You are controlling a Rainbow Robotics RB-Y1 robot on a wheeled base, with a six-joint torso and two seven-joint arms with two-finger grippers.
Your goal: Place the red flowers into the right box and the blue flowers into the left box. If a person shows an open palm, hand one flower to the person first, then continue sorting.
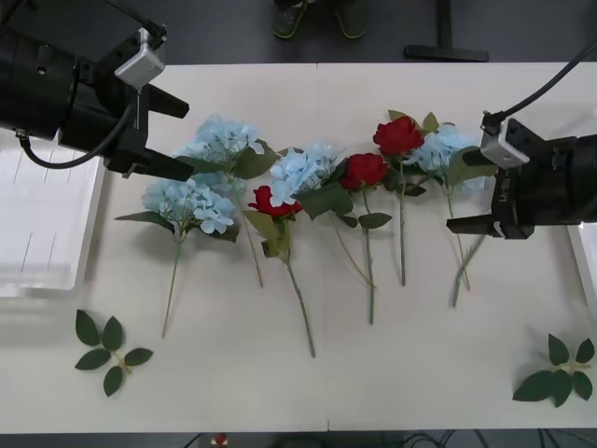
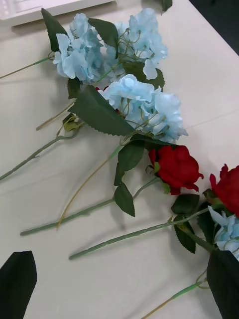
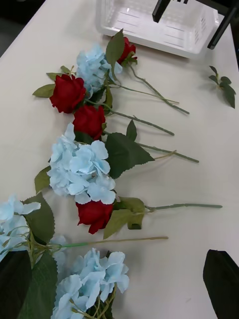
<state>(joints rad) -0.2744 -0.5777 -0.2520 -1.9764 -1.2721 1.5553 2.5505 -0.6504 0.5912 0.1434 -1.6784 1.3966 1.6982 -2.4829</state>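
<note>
Next, my left gripper grabs the blue flower by its bare stem just under the bloom (image 1: 175,250), since its petals spread wide and delicate.
Four red flowers (image 1: 273,201) (image 1: 364,170) (image 1: 398,135) and several blue flowers lie in a row across the table, stems toward me. My left gripper (image 1: 187,140) is open at the row's left end, its black fingers on either side of a blue flower (image 1: 219,140). Another blue flower (image 1: 191,201) lies just in front of it. My right gripper (image 1: 457,191) is open at the right end, beside the blue flower (image 1: 443,149) there. The left box (image 1: 37,224) sits at the table's left edge. The right box (image 1: 588,261) shows its rim at the right edge, and its wall (image 3: 149,37) faces the left wrist view.
Loose green leaf sprigs lie near the front corners, one on the left (image 1: 110,347) and one on the right (image 1: 560,369). The front strip of the table between them is bare. Stems of the middle flowers reach toward me.
</note>
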